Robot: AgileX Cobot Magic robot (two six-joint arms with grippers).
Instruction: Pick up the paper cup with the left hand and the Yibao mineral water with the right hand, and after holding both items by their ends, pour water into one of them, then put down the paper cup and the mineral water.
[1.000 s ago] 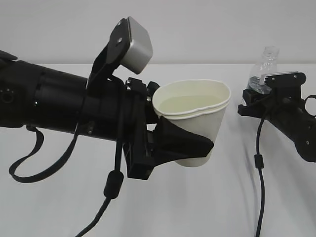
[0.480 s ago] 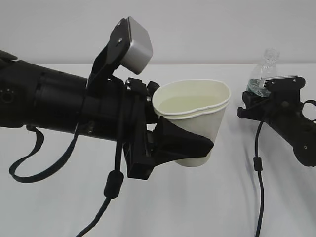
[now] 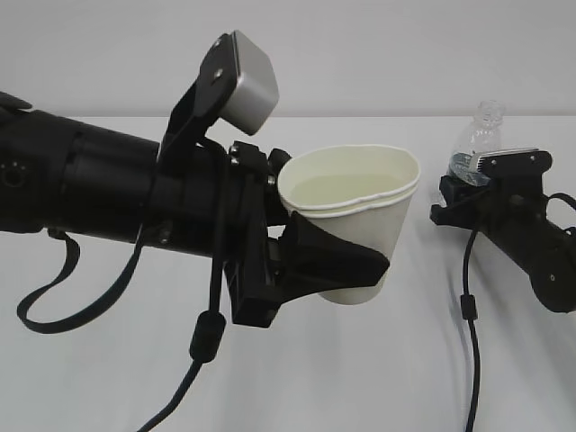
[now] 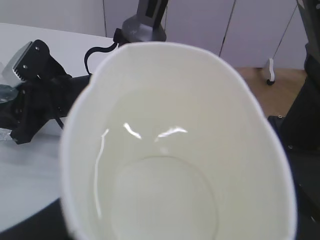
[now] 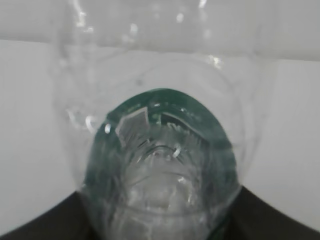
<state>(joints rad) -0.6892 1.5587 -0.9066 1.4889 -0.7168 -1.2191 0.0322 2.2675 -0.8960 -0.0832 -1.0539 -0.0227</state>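
The Yibao mineral water's lower end meets the white tabletop beside the low fingers, so it is now time for my right gripper to release the Yibao mineral water.
The paper cup (image 3: 360, 211) is white with a cream inside and holds clear water. My left gripper (image 3: 346, 256) is shut on its lower half and holds it upright above the table. The cup fills the left wrist view (image 4: 165, 165) and hides the jaws there. The Yibao mineral water (image 3: 481, 135) is a clear bottle whose neck sticks up behind my right gripper (image 3: 468, 184), which is shut on its lower part at the right. In the right wrist view the bottle (image 5: 160, 165) with its green label fills the frame between the dark jaws.
The white table (image 3: 90, 387) lies below both arms. Black cables (image 3: 468, 306) hang from the arms down to it. In the left wrist view the right arm (image 4: 35, 90) sits left of the cup, and an arm base (image 4: 145, 25) stands behind it.
My right gripper has moved down a little with the bottle in it. The left arm and the cup have not moved.
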